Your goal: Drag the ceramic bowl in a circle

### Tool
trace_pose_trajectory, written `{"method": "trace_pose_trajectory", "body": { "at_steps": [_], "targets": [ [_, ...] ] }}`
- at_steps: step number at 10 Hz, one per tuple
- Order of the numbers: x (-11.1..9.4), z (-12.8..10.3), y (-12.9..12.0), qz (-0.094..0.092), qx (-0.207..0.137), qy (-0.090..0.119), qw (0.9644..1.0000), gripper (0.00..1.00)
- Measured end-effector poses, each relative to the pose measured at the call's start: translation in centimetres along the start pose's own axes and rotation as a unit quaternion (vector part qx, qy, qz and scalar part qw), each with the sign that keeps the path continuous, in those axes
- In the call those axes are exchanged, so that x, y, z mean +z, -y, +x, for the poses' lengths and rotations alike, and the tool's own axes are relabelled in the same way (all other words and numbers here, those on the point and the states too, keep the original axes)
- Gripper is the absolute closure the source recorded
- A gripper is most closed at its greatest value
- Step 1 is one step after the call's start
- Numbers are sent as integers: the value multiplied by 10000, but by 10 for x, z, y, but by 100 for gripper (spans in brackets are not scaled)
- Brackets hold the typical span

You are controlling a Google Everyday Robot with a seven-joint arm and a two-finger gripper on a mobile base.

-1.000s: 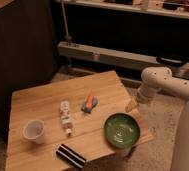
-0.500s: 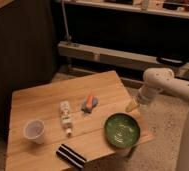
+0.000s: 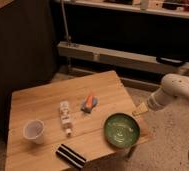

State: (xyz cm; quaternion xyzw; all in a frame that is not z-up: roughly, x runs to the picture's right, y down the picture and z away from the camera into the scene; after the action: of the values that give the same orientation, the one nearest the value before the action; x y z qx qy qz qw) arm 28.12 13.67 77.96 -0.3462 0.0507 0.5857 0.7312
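The ceramic bowl [image 3: 122, 130] should be dragged in a circle on the tabletop, so my gripper should grab it by its rim [image 3: 138, 124] next.
The ceramic bowl [image 3: 122, 130] is round, shallow and glossy dark green. It sits upright on the wooden table [image 3: 43, 102] near the front right corner. My gripper [image 3: 139, 111] hangs at the end of the white arm [image 3: 174, 90], just off the table's right edge, above and to the right of the bowl's rim. It is open, holds nothing and is clear of the bowl.
A translucent white cup [image 3: 34, 131] stands at the front left. A small white bottle [image 3: 65, 116] lies mid-table, an orange and blue item [image 3: 89, 102] sits behind the bowl, and a black-and-white striped object [image 3: 70, 156] lies at the front edge. A dark shelf unit stands behind.
The arm has drifted a little to the right, and the gripper has dipped slightly toward the bowl's far right rim. Nothing on the table has moved.
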Motion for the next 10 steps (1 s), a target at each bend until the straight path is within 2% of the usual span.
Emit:
{"method": "trace_pose_trajectory", "body": {
  "at_steps": [1, 2, 4, 6, 8, 9, 10],
  "targets": [
    [5, 7, -9, -95, -59, -81, 9999, 20],
    [11, 18, -19, -49, -115, -130, 9998, 20],
    [24, 41, -37, 215, -187, -70, 9996, 20],
    [46, 56, -55, 604, -263, 130, 9977, 20],
    [64, 53, -60, 734, -365, 358, 9960, 20],
    [67, 49, -63, 834, -420, 521, 9943, 23],
    [67, 45, -65, 894, -452, 617, 9931, 30]
  ]
}}
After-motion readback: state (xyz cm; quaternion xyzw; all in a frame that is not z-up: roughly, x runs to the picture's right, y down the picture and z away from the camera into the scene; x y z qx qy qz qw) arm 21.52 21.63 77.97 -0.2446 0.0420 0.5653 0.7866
